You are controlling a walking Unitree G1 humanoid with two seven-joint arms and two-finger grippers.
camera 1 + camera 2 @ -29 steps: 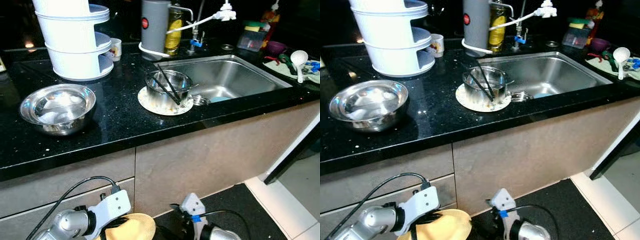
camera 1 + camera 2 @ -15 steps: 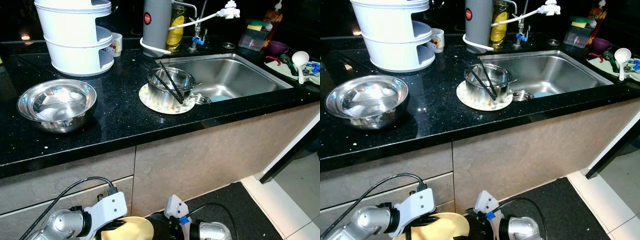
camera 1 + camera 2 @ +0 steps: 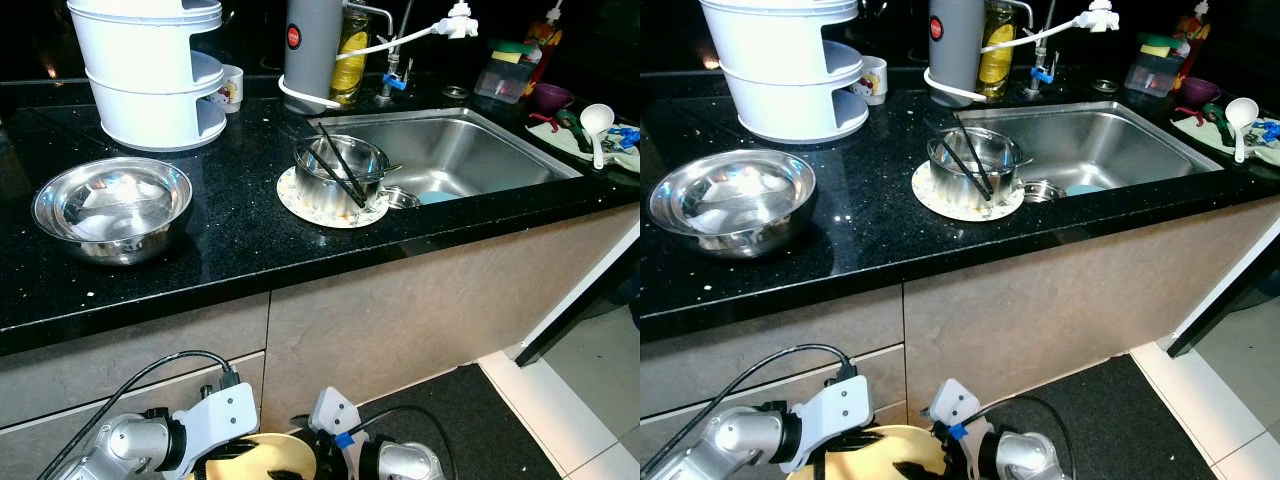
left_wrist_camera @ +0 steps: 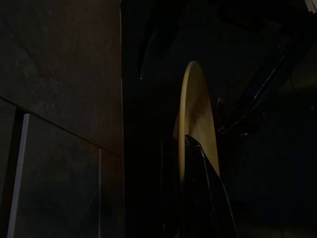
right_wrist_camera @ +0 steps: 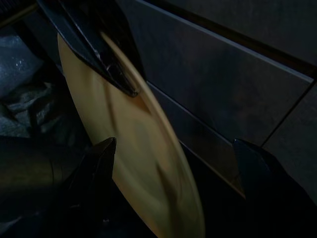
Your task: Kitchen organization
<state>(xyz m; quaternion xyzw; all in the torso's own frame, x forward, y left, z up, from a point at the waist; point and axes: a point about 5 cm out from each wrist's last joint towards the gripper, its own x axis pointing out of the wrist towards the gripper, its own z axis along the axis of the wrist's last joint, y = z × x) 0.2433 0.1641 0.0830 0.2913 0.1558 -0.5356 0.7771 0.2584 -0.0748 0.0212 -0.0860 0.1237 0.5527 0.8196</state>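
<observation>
My right gripper needs to take over the plate for the kitchen organization, so it needs to grab the yellow plate (image 5: pixel 138 168) by its free rim (image 5: pixel 190 198).
A round yellow plate (image 3: pixel 278 455) is held low in front of the cabinet doors, below the counter edge. My left gripper (image 4: pixel 184 144) is shut on the plate's rim, with the plate (image 4: pixel 198 124) edge-on between its black fingers. My right gripper (image 5: pixel 173 148) is open right beside it, one finger on each side of the plate (image 5: pixel 138 168), without pinching it. The left gripper's fingers (image 5: pixel 101 47) clamp the plate's far edge in the right wrist view. In the left eye view the right wrist (image 3: pixel 338 438) sits just right of the plate.
On the black counter (image 3: pixel 230 250) stand a steel bowl (image 3: pixel 112 205), a small pot with black chopsticks (image 3: pixel 338 172) on a patterned plate, a white tiered container (image 3: pixel 155 75) and a grey flask (image 3: pixel 312 45). A steel sink (image 3: pixel 470 150) lies to the right. Cabinet fronts (image 3: pixel 400 310) are close ahead.
My right gripper has moved left, up to the yellow plate, and now straddles it. The left gripper still holds the plate. The camera view shifted slightly.
</observation>
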